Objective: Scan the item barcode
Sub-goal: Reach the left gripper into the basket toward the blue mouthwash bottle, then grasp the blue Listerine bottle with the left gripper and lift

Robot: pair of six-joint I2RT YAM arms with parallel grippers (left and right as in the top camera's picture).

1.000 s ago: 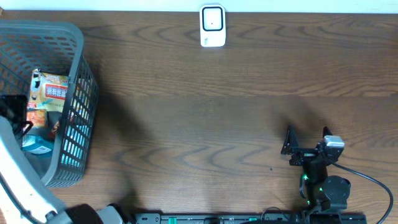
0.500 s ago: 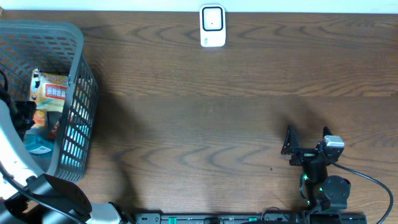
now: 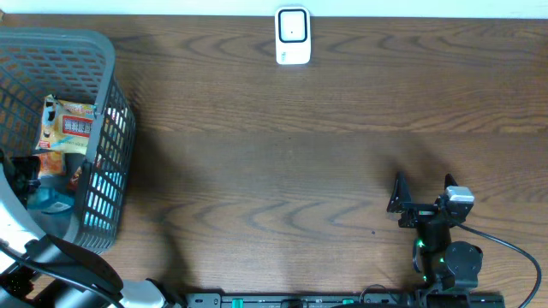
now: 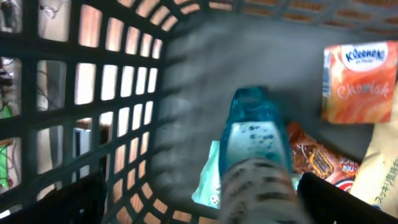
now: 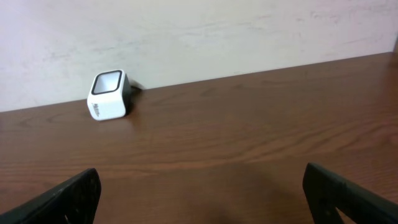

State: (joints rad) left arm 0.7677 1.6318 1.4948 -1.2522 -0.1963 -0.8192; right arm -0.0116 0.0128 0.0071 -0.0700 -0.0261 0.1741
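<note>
Next, my left gripper grabs the teal bottle-like item's sides near the striped grey end [image 3: 56, 203], to leave its sides uncovered for the barcode scanner [image 3: 292, 36].
My left gripper [image 3: 20, 174] is down inside the grey basket [image 3: 104, 53] at the table's left edge, and its jaws are open. In the left wrist view a teal bottle-like item [image 4: 251, 133] with a striped grey end lies between the wide-apart fingers [image 4: 62, 204] without being touched. An orange Kleenex pack [image 4: 360, 81] and snack packets [image 4: 317, 163] lie beside it. The white barcode scanner [image 3: 292, 36] stands at the far middle edge, also seen in the right wrist view as the scanner [image 5: 109, 94]. My right gripper [image 3: 423, 186] rests open and empty near the front right.
A yellow-orange snack packet [image 3: 72, 127] leans against the basket's inner wall. The basket's lattice walls [image 4: 118, 93] stand close around the left gripper. Brown wooden tabletop [image 3: 282, 171] stretches between basket, scanner and right arm. A cable [image 3: 514, 248] runs from the right arm's base.
The left arm has swung and lowered further into the basket, toward the teal item near its front. The right arm has not moved.
</note>
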